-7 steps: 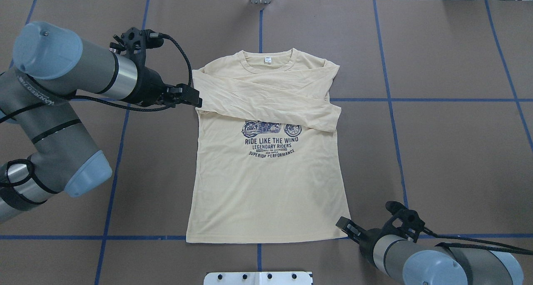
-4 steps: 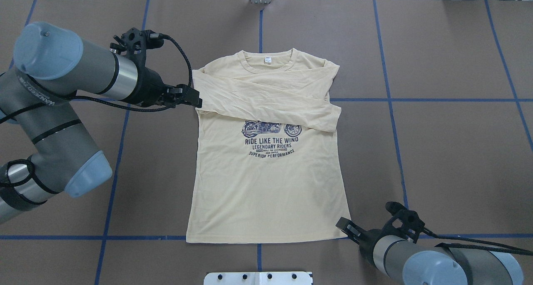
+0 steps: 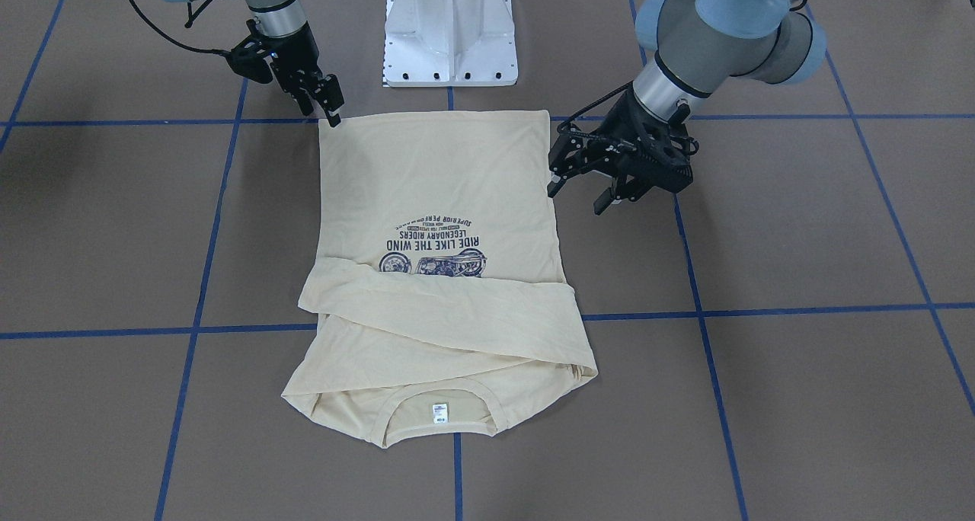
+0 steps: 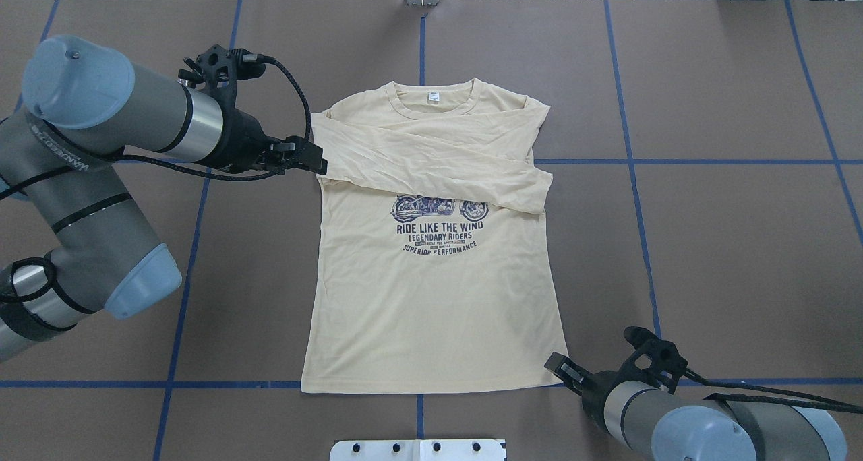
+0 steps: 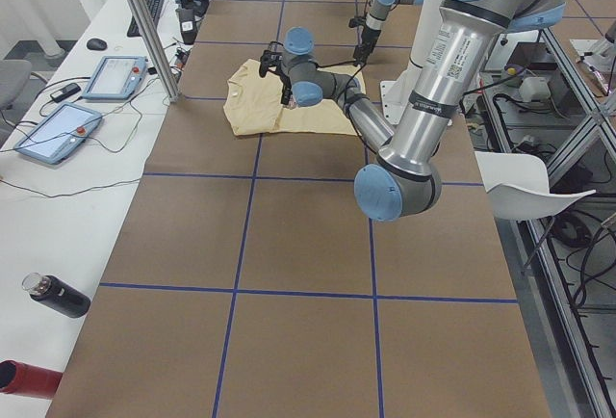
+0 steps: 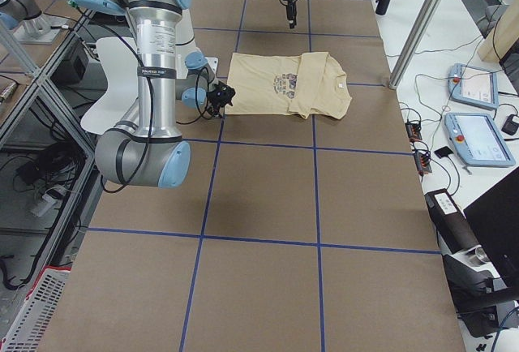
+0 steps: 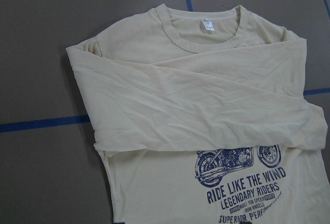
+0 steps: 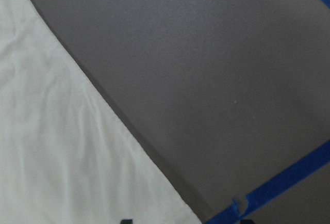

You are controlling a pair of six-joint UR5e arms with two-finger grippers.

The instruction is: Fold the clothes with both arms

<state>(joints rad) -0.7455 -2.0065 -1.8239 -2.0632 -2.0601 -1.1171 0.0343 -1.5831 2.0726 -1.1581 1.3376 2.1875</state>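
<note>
Next, the right gripper takes hold of the shirt by its hem corner (image 8: 186, 214) to fold the shirt's body over the folded sleeves.
The cream-yellow shirt (image 4: 431, 299) lies flat on the brown table with its motorcycle print up. Both long sleeves are folded across the chest, and the neck label (image 4: 433, 98) is at the far end. My left gripper (image 4: 317, 158) hovers open at the shirt's left edge, level with the folded sleeve, and holds nothing (image 3: 577, 197). My right gripper (image 4: 554, 363) stands open at the hem's near right corner (image 3: 324, 110). The right wrist view shows that hem corner (image 8: 170, 198) between the two fingertips at the frame's bottom. In the left wrist view the neck, folded sleeves and print (image 7: 237, 172) show, with table around them.
The white pedestal base (image 3: 449, 33) stands just behind the hem. Blue tape lines (image 4: 634, 161) grid the table. Side benches hold tablets (image 5: 58, 134), a dark bottle (image 5: 56, 295) and a metal pole (image 5: 144, 28).
</note>
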